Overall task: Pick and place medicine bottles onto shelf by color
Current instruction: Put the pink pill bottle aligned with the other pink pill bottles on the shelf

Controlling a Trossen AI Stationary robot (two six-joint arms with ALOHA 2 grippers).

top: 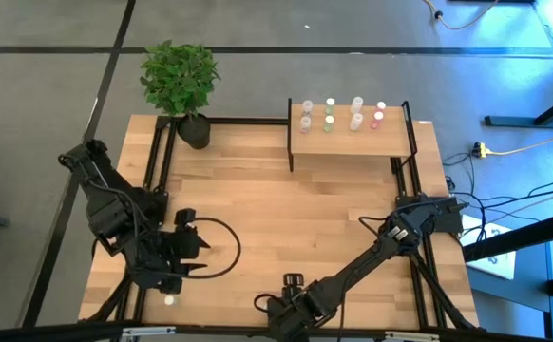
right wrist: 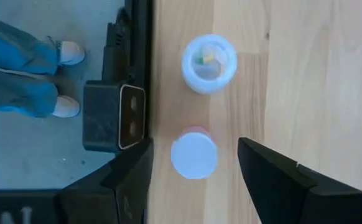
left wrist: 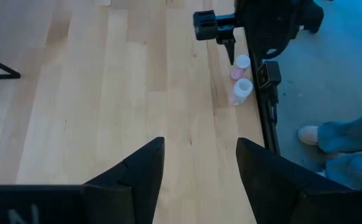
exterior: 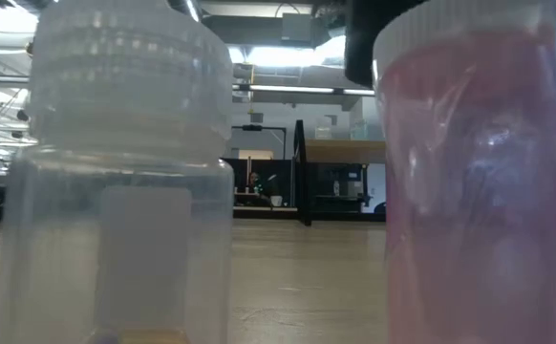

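My right gripper's fingers are still above the pinkish bottle's white cap (right wrist: 194, 154), so coming down comes next, before closing on the pinkish bottle.
Two medicine bottles stand upright at the table's near edge. One is pinkish with a white cap (right wrist: 194, 154) (exterior: 479, 172). The other is clear (right wrist: 209, 62) (exterior: 116, 191). My right gripper (right wrist: 194, 146) (left wrist: 229, 37) hangs open above them, pointing down, its fingers either side of the pinkish bottle with a gap on each side. My left gripper (left wrist: 199, 146) (top: 200, 255) is open over the table's left part and holds nothing. The shelf (top: 352, 144) at the far right carries several bottles (top: 331, 116). A small bottle with a white cap (top: 169, 300) stands near the left arm.
A potted plant (top: 180, 81) stands at the far left corner. A black box (right wrist: 116, 115) sits on the frame rail just off the near edge, beside the two bottles. A person's legs and white shoes (right wrist: 19, 68) stand past that edge. Bare wood lies mid-table.
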